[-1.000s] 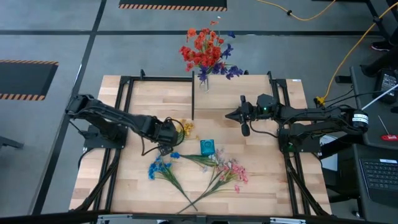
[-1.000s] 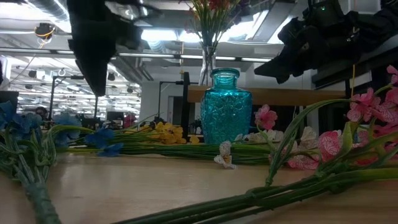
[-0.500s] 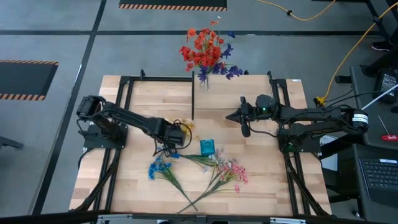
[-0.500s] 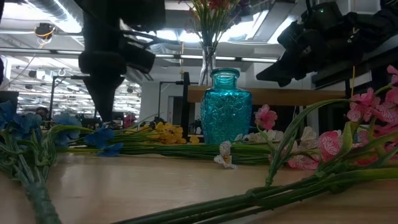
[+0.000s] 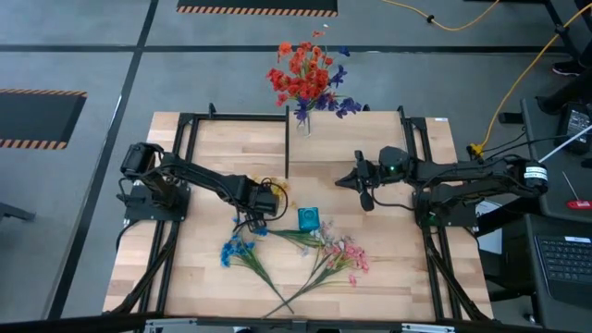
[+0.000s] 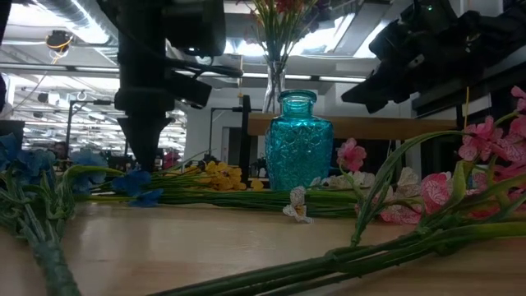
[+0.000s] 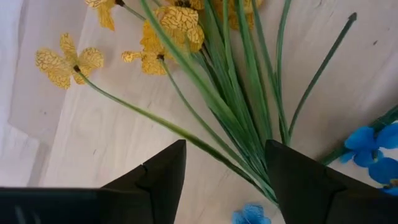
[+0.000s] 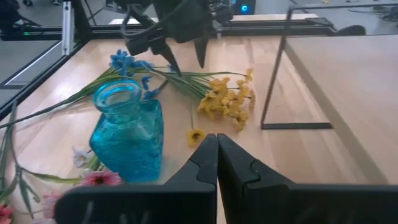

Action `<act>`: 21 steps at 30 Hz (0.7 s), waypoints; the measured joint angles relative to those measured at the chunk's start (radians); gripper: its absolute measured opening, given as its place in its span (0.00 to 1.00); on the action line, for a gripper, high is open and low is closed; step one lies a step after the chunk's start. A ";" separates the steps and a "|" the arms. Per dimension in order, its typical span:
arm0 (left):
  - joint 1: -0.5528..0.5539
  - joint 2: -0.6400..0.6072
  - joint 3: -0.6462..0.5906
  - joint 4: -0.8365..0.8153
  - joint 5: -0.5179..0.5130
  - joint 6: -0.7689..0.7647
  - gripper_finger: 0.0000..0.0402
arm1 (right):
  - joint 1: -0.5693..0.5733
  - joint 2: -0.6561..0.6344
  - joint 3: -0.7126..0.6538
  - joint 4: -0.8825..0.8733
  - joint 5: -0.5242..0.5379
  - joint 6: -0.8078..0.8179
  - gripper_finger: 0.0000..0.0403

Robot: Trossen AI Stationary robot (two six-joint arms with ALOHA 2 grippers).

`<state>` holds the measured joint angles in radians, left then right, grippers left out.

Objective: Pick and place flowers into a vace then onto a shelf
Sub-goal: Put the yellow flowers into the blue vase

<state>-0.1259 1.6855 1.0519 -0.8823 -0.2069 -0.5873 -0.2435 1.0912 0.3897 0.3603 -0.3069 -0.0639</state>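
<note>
My left gripper grabs the bundled green stalks of the yellow flowers next, to stand the flowers in the teal glass vase (image 5: 309,219).
The yellow flowers (image 5: 276,191) (image 8: 227,96) lie flat on the table, and their green stalks (image 7: 239,118) run between the fingers of my left gripper (image 5: 252,216) (image 7: 224,177). That gripper is open and points down just above the stalks (image 6: 146,160); I see no touch. The teal glass vase (image 5: 309,219) (image 6: 298,140) stands upright on the table beside it, with nothing in it. My right gripper (image 5: 363,196) (image 8: 216,146) is shut and hovers beyond the vase, near the shelf (image 5: 370,139) (image 8: 348,68).
Blue flowers (image 5: 236,248) and pink and white flowers (image 5: 344,254) lie on the table's near half, their stalks crossing. A clear glass vase (image 5: 302,118) with red and purple blooms stands at the shelf's far left corner. A thin black shelf leg (image 8: 277,68) stands near the yellow flowers.
My left gripper has moved down and a little toward the table's right, nearing the yellow flowers' stalks; it now stands low over them. The flowers and the teal vase have stayed in place.
</note>
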 joint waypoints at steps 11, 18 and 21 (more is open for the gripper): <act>-0.011 0.000 0.000 0.000 0.053 -0.084 0.52 | 0.006 0.000 0.000 0.000 0.000 -0.017 0.01; -0.012 -0.001 -0.089 0.105 0.124 -0.129 0.52 | 0.006 0.000 0.000 -0.011 0.000 -0.017 0.01; -0.012 -0.002 -0.148 0.203 0.131 -0.140 0.52 | 0.006 0.000 0.000 -0.017 0.000 -0.020 0.01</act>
<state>-0.1383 1.6836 0.9035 -0.6798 -0.0764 -0.7273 -0.2375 1.0912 0.3897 0.3437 -0.3065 -0.0837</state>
